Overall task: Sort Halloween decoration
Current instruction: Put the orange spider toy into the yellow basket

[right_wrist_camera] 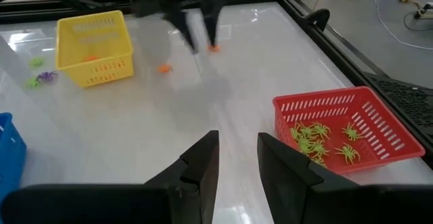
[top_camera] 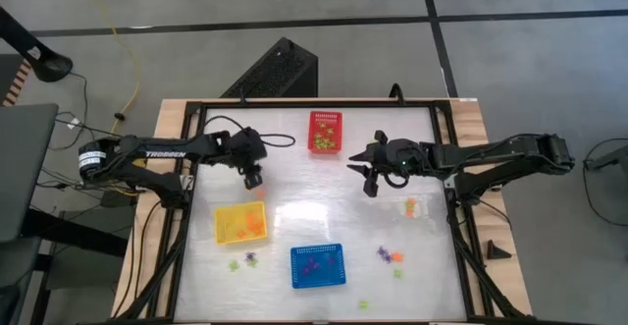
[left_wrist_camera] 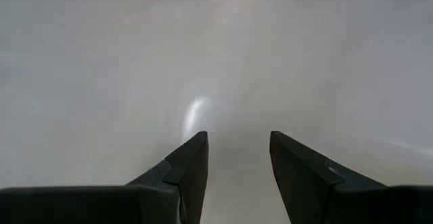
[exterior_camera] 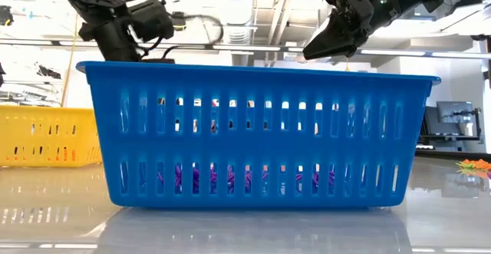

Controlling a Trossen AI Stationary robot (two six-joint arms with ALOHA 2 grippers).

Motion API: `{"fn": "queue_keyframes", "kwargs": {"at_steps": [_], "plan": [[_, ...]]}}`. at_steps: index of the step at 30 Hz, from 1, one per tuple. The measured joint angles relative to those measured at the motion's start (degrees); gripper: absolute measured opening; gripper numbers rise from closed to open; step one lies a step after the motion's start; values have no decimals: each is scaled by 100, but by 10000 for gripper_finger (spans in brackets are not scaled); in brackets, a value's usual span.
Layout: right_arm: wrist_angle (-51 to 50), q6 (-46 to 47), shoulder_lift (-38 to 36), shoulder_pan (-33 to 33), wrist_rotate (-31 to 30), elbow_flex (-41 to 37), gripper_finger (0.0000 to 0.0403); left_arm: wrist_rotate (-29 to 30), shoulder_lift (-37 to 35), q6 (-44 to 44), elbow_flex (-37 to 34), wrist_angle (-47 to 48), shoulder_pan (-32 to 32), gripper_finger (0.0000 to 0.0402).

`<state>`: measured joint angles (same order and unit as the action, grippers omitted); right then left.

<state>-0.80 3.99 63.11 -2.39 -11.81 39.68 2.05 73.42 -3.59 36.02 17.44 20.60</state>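
I will grab the orange trinket by its body (top_camera: 260,193) with my left gripper next. Then I can sort it into the yellow basket (top_camera: 240,224).
The Halloween decoration is tiny plastic trinkets. Green ones (right_wrist_camera: 318,139) lie in the red basket (top_camera: 326,132), orange ones in the yellow basket (top_camera: 240,223), and purple ones (exterior_camera: 230,179) in the blue basket (top_camera: 317,266). Loose trinkets lie on the white table at the right (top_camera: 410,205), the near right (top_camera: 390,256) and near the yellow basket (top_camera: 242,260). My left gripper (top_camera: 253,180) hangs open just beyond the yellow basket's far edge, with nothing between its fingers (left_wrist_camera: 193,160). Two orange trinkets (right_wrist_camera: 213,47) lie near it. My right gripper (top_camera: 371,180) hovers open and empty, to the right of the red basket and nearer the table's front.
A black metal frame (top_camera: 446,158) borders the table on all sides. The three baskets stand apart from each other, with bare white table (top_camera: 314,202) between them in the middle. A dark box (top_camera: 280,70) sits on the floor beyond the far edge.
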Motion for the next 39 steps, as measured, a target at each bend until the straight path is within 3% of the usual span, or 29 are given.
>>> {"fn": "queue_keyframes", "kwargs": {"at_steps": [3, 10, 22, 27, 39], "plan": [[-6, -10, 0, 0, 0, 0, 134, 433, 3, 162, -68, 416, 276, 148], [-24, 2, 0, 0, 0, 0, 134, 111, 5, 272, -532, 348, 674, 148], [-24, -129, 0, 0, -2, 0, 134, 80, 5, -155, -622, -358, 774, 148], [-48, -142, 0, 0, -2, 0, 134, 382, 5, -106, -620, -305, 955, 148], [-68, -144, 0, 0, -2, 0, 134, 18, 122, 222, -1106, -711, 1128, 148]]}}
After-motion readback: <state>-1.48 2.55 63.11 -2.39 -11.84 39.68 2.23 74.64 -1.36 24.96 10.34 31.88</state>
